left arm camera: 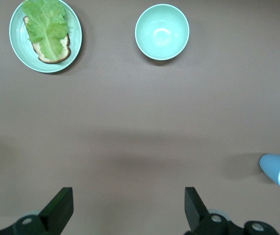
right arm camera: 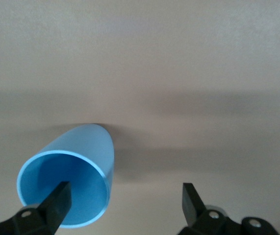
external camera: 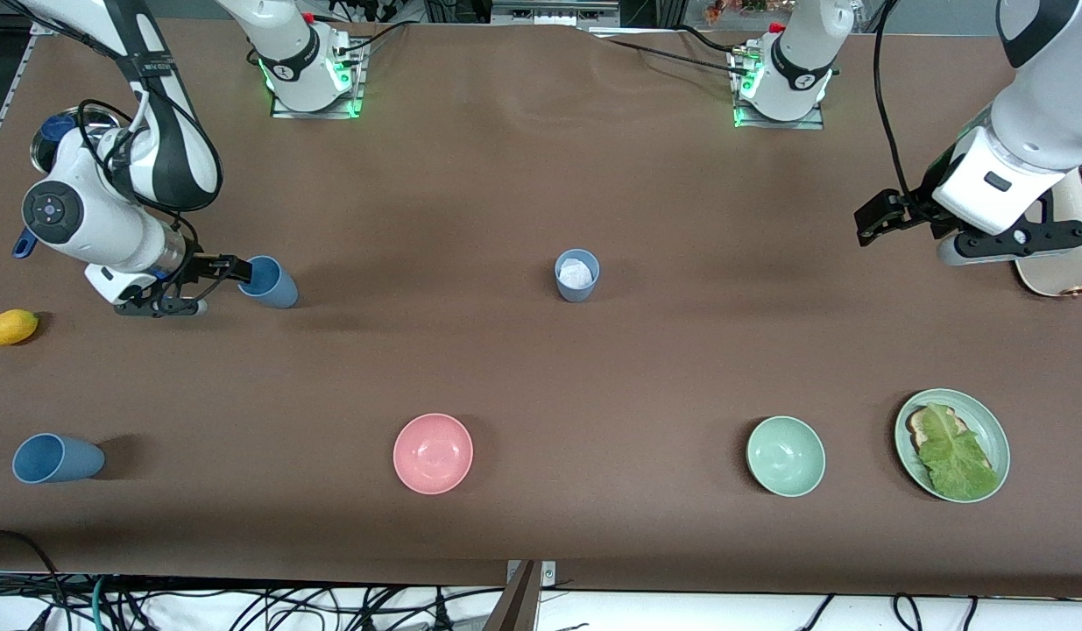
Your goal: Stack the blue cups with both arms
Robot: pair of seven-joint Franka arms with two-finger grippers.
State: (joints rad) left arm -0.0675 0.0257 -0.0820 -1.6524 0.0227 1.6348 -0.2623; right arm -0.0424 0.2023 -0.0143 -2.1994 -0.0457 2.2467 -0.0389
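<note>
My right gripper's fingers stop short of the blue cup's rim (right arm camera: 103,175), so closing now would miss. The gripper should lower about 3 cm next, then close.
A plain blue cup (external camera: 269,280) stands upright toward the right arm's end of the table. My right gripper (external camera: 239,270) is open at its mouth. In the right wrist view the cup (right arm camera: 68,181) faces the camera, one finger is in front of its opening and the other is well clear beside it, with the cup left of the gripper's middle (right arm camera: 125,188). A grey-blue cup (external camera: 576,274) with a whitish inside stands upright mid-table and also shows in the left wrist view (left arm camera: 279,171). Another blue cup (external camera: 57,458) lies on its side, nearer the camera. My left gripper (external camera: 866,223) is open and empty (left arm camera: 127,196) over bare table.
A pink bowl (external camera: 433,453), a pale green bowl (external camera: 785,456) (left arm camera: 162,32) and a green plate (external camera: 979,407) (left arm camera: 76,34) with bread and lettuce sit along the side nearest the camera. A yellow fruit (external camera: 10,327) lies near the right gripper.
</note>
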